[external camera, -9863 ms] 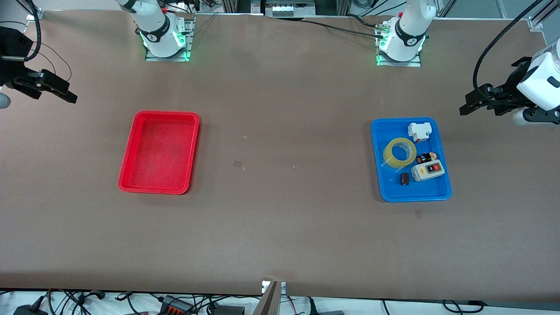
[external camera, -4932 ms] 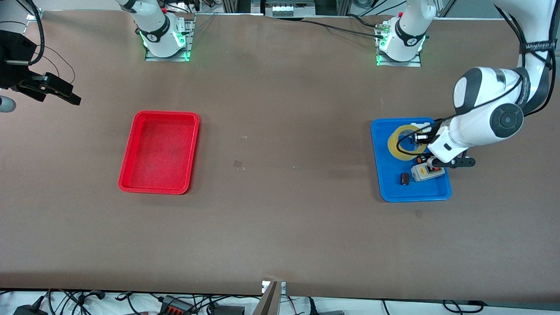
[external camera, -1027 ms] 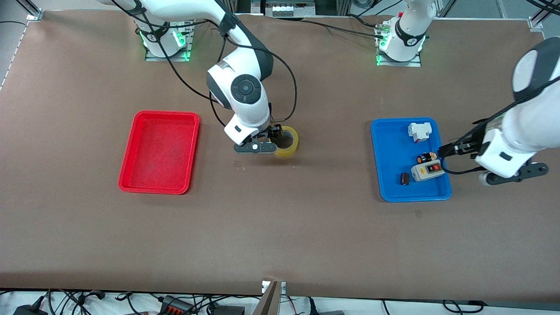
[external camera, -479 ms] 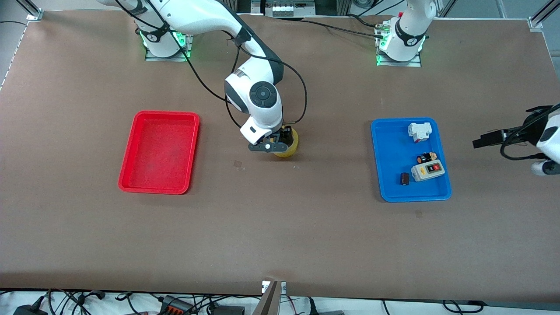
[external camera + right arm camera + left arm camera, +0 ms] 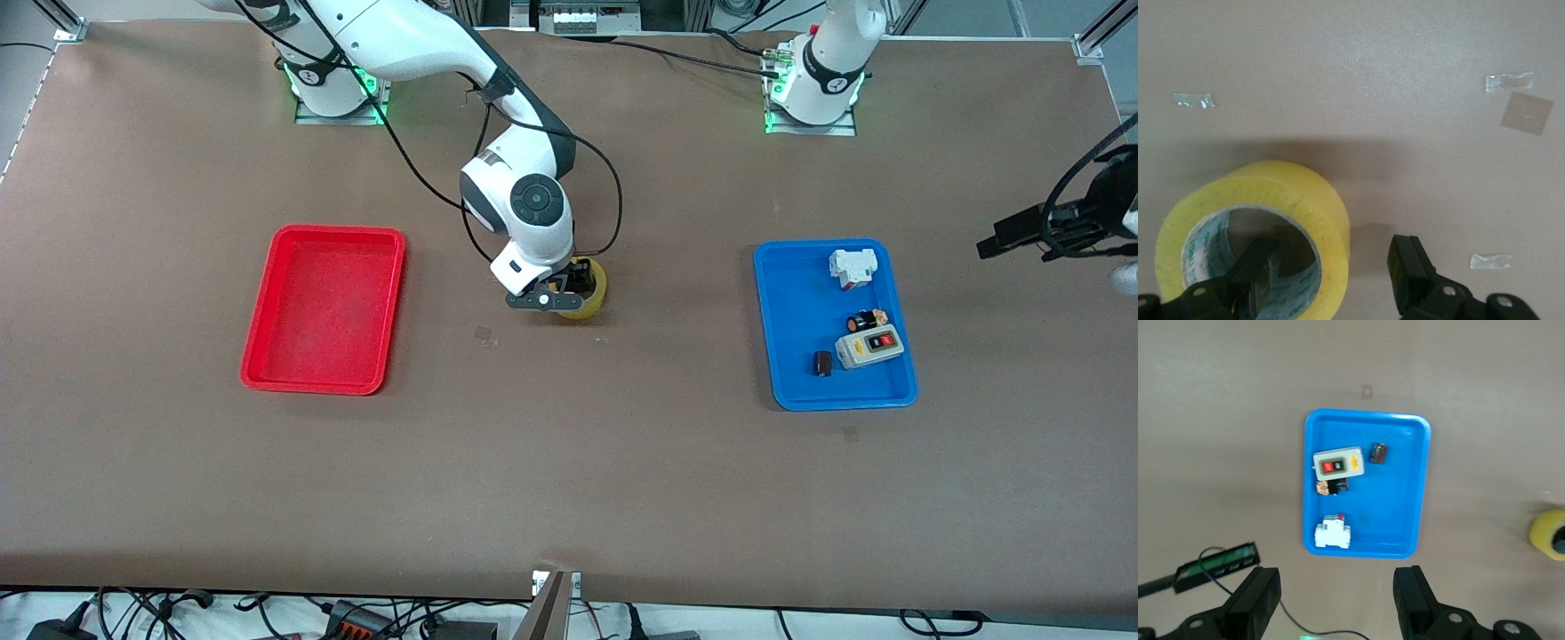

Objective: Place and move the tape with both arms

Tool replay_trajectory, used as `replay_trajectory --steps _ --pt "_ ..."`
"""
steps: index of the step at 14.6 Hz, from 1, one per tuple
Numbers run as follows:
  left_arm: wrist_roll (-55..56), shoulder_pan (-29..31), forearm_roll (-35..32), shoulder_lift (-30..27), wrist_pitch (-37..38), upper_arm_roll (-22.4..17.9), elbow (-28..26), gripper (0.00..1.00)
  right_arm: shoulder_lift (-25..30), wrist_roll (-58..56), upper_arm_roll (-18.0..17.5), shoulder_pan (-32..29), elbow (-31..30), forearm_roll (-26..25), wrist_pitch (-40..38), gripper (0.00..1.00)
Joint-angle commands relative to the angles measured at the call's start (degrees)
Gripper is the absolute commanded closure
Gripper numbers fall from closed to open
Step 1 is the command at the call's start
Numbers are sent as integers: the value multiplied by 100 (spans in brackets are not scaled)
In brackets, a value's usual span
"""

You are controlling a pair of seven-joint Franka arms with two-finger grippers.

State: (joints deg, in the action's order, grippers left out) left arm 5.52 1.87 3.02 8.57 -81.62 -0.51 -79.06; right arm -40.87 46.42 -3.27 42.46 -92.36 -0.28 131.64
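My right gripper should close on the tape now, since its fingers are in the tape's hole [image 5: 1248,225] and beside the tape's side [image 5: 1332,247] in the right wrist view.
The tape [image 5: 590,295], a yellowish roll, stands on the bare table between the two trays. It also shows in the right wrist view [image 5: 1298,193] and small in the left wrist view [image 5: 1550,535]. My right gripper [image 5: 569,290] is down at the roll and open. In the right wrist view, my right gripper [image 5: 1333,270] has one finger inside the hole and the other outside the wall, with a gap to it. My left gripper [image 5: 1013,236] is open and empty in the air, over the table at the left arm's end, beside the blue tray; its wrist view shows it too [image 5: 1336,603].
A red tray [image 5: 324,307] lies toward the right arm's end. A blue tray [image 5: 791,356] toward the left arm's end holds a grey switch box [image 5: 869,347], a white breaker [image 5: 852,265] and small dark parts [image 5: 822,363]. Tape scraps [image 5: 1527,113] lie on the table.
The left arm lifted the tape from the blue tray, set it mid-table and drew back toward its end. The right gripper came down over the roll's wall.
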Motion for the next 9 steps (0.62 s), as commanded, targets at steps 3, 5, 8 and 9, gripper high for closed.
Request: replay_trajectory --steps 3,5,8,9 --pt "-69 -81 322 -636 -1057 -56 -1190 0 -26 104 63 69 -37 -112 187 28" --pt "-86 -99 322 -734 -1005 -37 -1234 0 -43 104 63 78 -28 -165 187 60" --pt "-95 -143 69 -725 -689 111 -1199 0 -35 104 63 78 -28 -226 187 89" --pt "-86 -134 15 -725 -619 164 -1191 0 0 96 63 69 -28 -235 152 92"
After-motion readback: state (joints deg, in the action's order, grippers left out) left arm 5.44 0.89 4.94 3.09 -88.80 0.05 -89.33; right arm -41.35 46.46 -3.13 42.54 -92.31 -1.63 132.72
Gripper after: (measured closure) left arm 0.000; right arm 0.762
